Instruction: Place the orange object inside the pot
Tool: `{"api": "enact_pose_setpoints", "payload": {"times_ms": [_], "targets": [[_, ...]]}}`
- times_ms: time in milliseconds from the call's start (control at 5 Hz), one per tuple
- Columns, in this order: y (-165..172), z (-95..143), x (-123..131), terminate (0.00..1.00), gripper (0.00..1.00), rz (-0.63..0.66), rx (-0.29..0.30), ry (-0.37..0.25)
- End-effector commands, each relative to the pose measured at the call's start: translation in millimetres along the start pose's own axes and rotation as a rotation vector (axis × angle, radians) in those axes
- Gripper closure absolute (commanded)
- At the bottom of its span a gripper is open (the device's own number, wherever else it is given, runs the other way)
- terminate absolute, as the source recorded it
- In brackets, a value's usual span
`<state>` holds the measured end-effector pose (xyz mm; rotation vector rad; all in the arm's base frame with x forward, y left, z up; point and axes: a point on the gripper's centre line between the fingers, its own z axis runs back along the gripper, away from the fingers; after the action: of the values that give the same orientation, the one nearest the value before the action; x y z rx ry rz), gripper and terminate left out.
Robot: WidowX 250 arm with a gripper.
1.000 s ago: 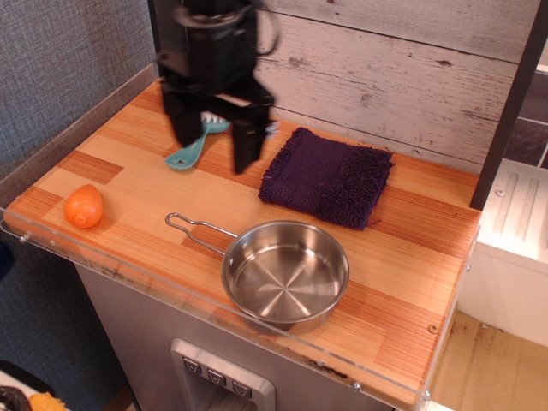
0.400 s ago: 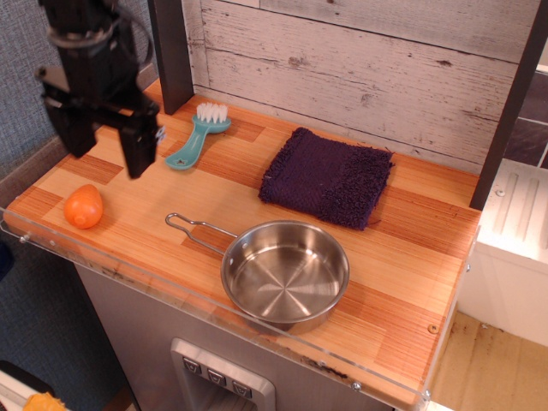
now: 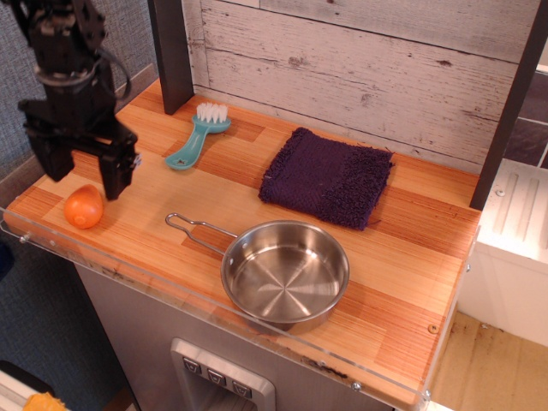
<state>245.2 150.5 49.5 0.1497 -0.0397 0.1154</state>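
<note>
The orange object needs to go inside the steel pot [image 3: 285,272], so my gripper will next grab the object by its rounded sides.
The orange object [image 3: 84,207] is a small glossy egg-shaped toy fruit lying on the wooden counter near its front left corner. The pot [image 3: 285,273] is a shallow shiny steel pan with a thin wire loop handle pointing left, standing empty near the counter's front edge. My black gripper [image 3: 82,178] hangs just above the orange object with its two fingers spread wide, one on either side. It is open and holds nothing.
A teal scrub brush [image 3: 196,135] lies at the back left. A dark purple cloth [image 3: 327,176] lies behind the pot. A clear plastic lip [image 3: 128,278] runs along the counter's front edge. A plank wall and a dark post [image 3: 172,51] stand behind.
The gripper has moved from over the brush to the left and toward the front, then lowered over the orange object. Nothing else has moved.
</note>
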Motion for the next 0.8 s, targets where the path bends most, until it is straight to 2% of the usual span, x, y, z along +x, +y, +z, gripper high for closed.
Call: {"api": "enact_pose_setpoints", "payload": {"times_ms": [0, 200, 400, 600], "targets": [[14, -23, -17, 0.0, 0.0, 0.001, 0.035, 0.048], [15, -35, -20, 0.0, 0.0, 0.004, 0.031, 0.073], [13, -37, -20, 0.0, 1.0, 0.01, 0.018, 0.058], [13, -31, -18, 0.0, 1.0, 0.02, -0.001, 0.037]]}}
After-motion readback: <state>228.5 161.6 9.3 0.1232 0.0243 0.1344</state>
